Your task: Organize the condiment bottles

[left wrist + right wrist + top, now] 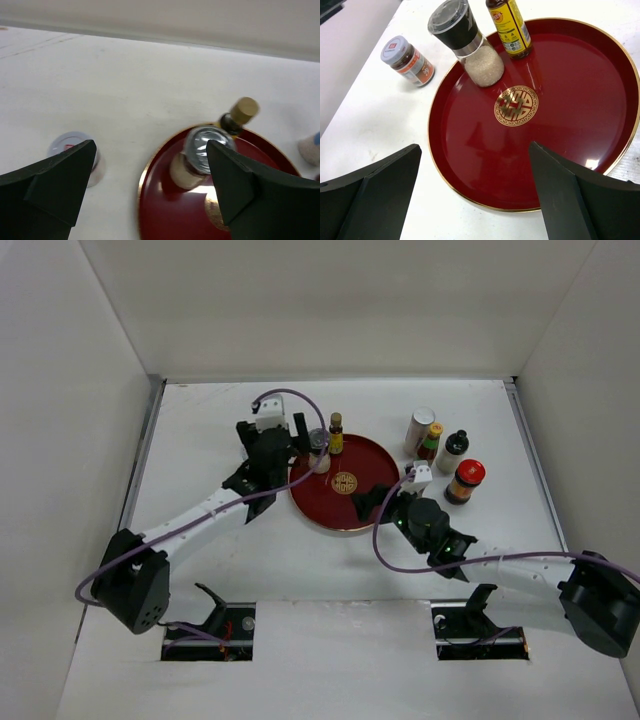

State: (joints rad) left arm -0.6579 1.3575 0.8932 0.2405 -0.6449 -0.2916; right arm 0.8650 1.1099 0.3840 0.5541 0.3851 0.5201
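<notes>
The robot's left gripper should next grab the small silver-lidded jar by its sides near the lid (96, 172). The jar's base then stays free to stand on the tray.
A round red tray (352, 508) holds a clear-capped grinder (319, 448) and a yellow bottle with a gold cap (336, 433). My left gripper (272, 435) hovers open at the tray's far left edge. In the left wrist view its jaws (151, 145) stand wide, with the grinder (202, 152) by the right finger and a small silver-lidded jar (75, 150) by the left finger. My right gripper (377, 498) is open and empty over the tray's near right rim (470, 197). A tall white bottle (421, 430), a green bottle (431, 443), a black-capped bottle (453, 451) and a red-capped jar (466, 481) stand right of the tray.
White walls close the table at the back and both sides. The small jar (407, 60) lies on the table just left of the tray. The four bottles at the right stand close together.
</notes>
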